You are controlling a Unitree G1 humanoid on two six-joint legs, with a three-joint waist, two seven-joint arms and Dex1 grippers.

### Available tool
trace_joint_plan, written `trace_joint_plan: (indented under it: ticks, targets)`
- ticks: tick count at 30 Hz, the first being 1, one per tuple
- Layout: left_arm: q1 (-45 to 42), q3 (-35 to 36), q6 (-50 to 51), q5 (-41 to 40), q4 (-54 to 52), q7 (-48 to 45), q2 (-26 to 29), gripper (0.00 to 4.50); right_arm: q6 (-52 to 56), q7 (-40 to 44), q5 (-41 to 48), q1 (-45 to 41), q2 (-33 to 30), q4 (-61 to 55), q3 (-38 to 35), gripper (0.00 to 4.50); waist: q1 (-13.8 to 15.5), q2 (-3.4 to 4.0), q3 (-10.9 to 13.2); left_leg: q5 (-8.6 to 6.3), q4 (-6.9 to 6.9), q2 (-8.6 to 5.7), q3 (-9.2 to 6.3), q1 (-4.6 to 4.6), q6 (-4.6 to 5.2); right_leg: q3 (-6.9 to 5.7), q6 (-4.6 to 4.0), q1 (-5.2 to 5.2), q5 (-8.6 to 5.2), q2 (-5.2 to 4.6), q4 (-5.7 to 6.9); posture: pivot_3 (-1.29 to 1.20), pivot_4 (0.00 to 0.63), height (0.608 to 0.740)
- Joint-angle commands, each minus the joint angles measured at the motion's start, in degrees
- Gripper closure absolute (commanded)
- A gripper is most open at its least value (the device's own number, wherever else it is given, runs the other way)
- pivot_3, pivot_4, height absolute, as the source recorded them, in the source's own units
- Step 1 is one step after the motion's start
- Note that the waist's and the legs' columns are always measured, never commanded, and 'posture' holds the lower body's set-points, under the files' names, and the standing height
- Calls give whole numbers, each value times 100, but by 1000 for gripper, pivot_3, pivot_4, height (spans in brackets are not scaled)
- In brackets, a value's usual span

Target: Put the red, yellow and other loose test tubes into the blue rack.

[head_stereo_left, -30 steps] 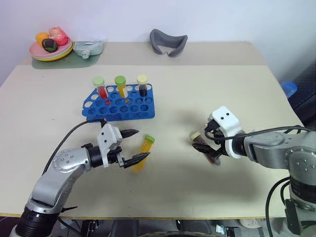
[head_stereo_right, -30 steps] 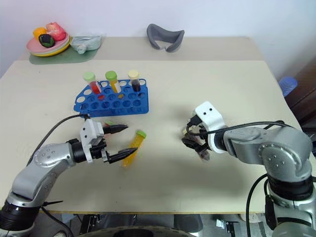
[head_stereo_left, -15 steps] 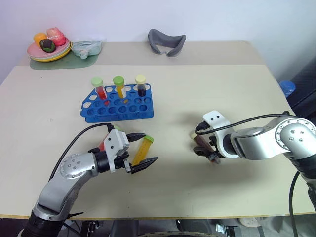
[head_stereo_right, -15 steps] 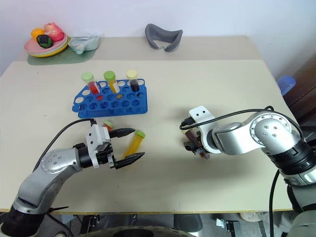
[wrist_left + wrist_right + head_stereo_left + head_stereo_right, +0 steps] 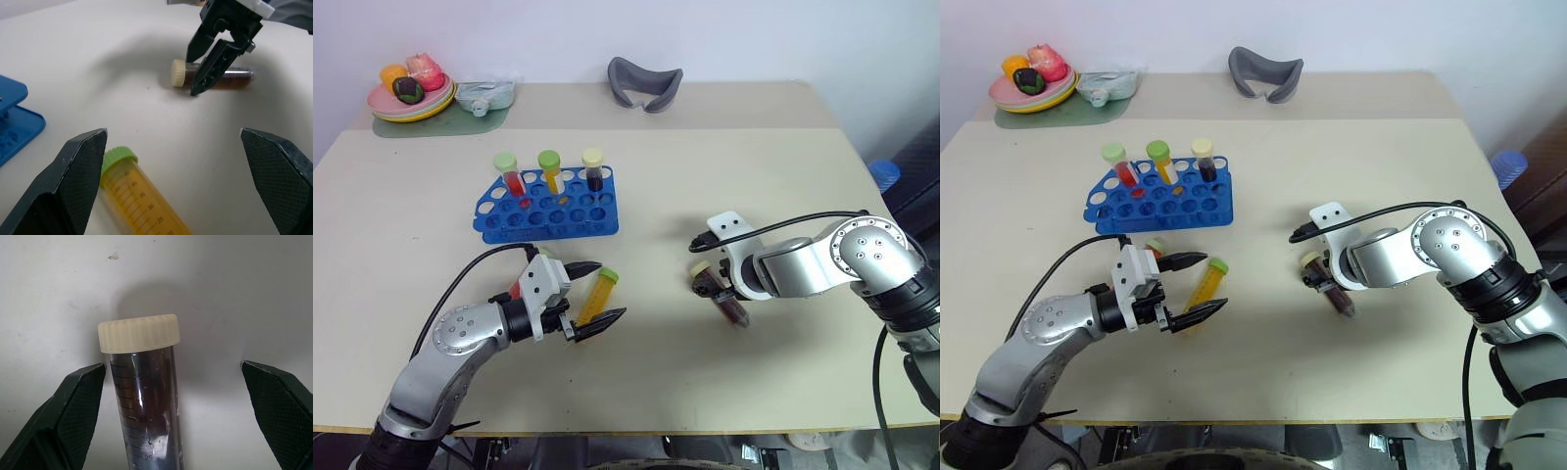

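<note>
My right gripper is ready to close on the tube. Its fingers reach down on both sides of the dark tube body (image 5: 145,396) below the pale cap, so they would hold it now.
The blue rack (image 5: 548,208) lies left of centre with three capped tubes standing in its back row. A loose orange-yellow test tube (image 5: 596,295) with a green cap lies flat between the fingers of my open left gripper (image 5: 607,291), untouched; the left wrist view shows this tube (image 5: 142,205) too. A red test tube (image 5: 1154,246) lies just behind that gripper, mostly hidden. My right gripper (image 5: 724,287) points steeply down, open, straddling the dark brown test tube (image 5: 142,396) with the pale-yellow cap, which lies on the table (image 5: 724,392).
A grey curved holder (image 5: 646,83) sits at the back centre. A plate of toy food (image 5: 409,93) on a green mat and a pale pouch (image 5: 487,95) are at the back left. A blue object (image 5: 886,176) shows beyond the table's right edge.
My right wrist has rolled and tipped downward, so its fingers now stand over the brown tube on either side. The left gripper has moved a little to the right, over the orange-yellow tube, and all tubes stay where they were.
</note>
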Motion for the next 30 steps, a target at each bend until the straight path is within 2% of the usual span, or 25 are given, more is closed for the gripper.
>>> trace_joint_plan:
  ticks: [1,4,5,7,10,19,23,30]
  targets:
    - [1,5,1,-21,-240,48,4,60,115,45,27,3,6,-42,185,0,0,0,0,0,0,0,0,0,0,0,0,0,0,0,0,0,150,740]
    - [68,-17,-73,14,-220,47,1,60,106,80,27,22,35,-29,185,0,-1,0,0,0,0,0,0,0,0,0,0,0,0,0,0,0,150,740]
    - [91,-13,-104,23,-205,38,3,0,99,103,27,36,50,-10,171,530,-3,0,-1,0,0,0,0,0,0,0,0,0,0,0,0,0,150,740]
    - [113,4,-148,33,-173,19,9,0,82,172,27,66,86,21,126,1239,-3,-1,-1,0,0,0,0,0,0,0,0,0,0,0,0,0,150,740]
    - [107,50,-234,50,-63,-6,-8,0,35,254,27,88,137,-12,61,2689,-8,-1,-1,0,0,0,0,1,0,0,0,0,0,1,0,0,150,740]
    - [-18,72,-373,54,167,-111,-13,0,36,279,27,60,183,-19,81,2689,-15,-1,-2,0,0,2,0,3,0,0,-1,1,0,3,1,0,150,740]
    - [-75,49,-330,51,142,-71,-31,0,51,259,27,-14,196,-19,98,3638,-17,-1,-2,0,0,2,0,4,0,1,-1,1,0,4,1,0,150,740]
    - [-47,287,-134,-40,18,110,23,0,-216,326,27,-278,484,37,-319,3648,-18,3,0,0,-2,2,0,3,1,2,-1,-4,0,4,2,0,150,740]
